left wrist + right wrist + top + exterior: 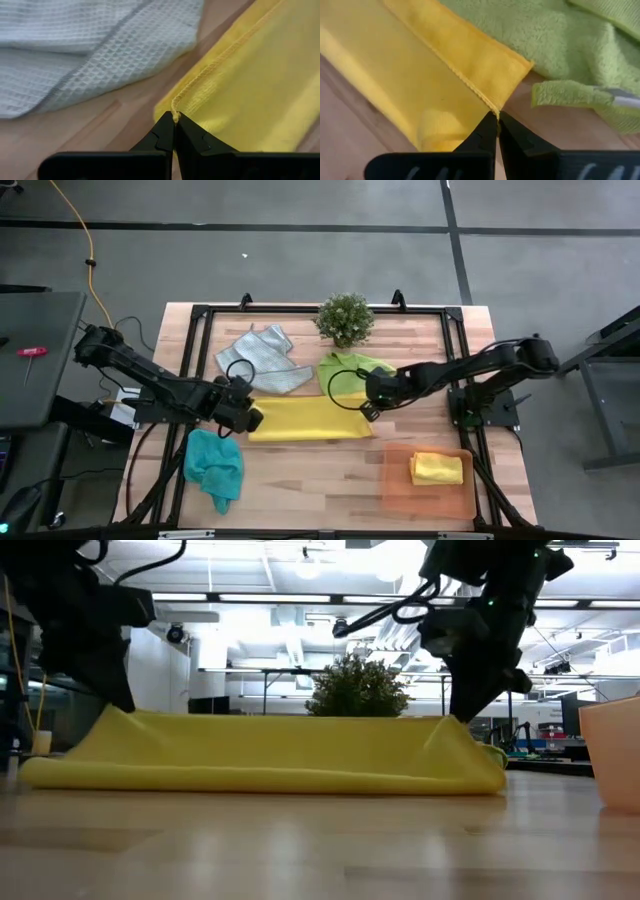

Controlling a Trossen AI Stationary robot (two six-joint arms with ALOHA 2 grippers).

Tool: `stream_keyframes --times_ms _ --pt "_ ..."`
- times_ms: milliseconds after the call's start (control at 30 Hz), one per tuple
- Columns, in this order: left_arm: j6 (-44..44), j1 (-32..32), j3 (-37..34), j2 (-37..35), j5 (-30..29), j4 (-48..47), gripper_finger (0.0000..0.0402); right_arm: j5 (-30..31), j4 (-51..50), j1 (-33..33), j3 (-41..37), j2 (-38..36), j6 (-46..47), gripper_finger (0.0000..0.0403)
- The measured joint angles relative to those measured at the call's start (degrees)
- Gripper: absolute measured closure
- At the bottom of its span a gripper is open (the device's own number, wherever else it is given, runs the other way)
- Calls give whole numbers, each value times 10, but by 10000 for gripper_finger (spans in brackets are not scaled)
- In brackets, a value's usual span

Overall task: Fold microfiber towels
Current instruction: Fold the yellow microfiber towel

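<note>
The towel's hemmed corner is right over the yellow towel's lower layer (487,60) and would settle there, so it is time for my right gripper to release it now.
A yellow towel (310,420) lies as a long strip across the table's middle. In the low view (270,750) its two upper corners are raised and its lower fold rests on the table. My left gripper (250,418) is shut on its left corner. My right gripper (368,410) is shut on its right corner. A grey towel (262,360) and a lime green towel (352,372) lie rumpled behind it. A teal towel (213,465) lies crumpled at the near left. A second, folded yellow towel (437,468) lies in the orange tray (395,480). My left gripper pinches the yellow towel's hemmed left corner (176,114) between the tips of its two fingers. The corner (120,712) is raised off the table, and the rest of the towel slopes down onto the wood. My right gripper pinches the towel's hemmed right corner (494,111) between its fingertips, slanting down from above. That corner (452,724) is raised too. The edge between the two corners runs nearly straight, and the towel's lower fold lies on the table.
A small potted plant (345,318) stands at the far middle, behind the green towel. The orange tray stands at the near right, and its wall shows in the low view (615,755). Bare wood lies in front of the yellow towel.
</note>
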Motion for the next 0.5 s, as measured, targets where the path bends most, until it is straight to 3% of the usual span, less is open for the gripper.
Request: stream_keyframes --times_ms 167,500 --pt "12 0 0 12 -17 2 401 33 3 0 0 1 0 403" --pt "15 0 0 51 -16 4 389 34 3 0 0 0 0 399"
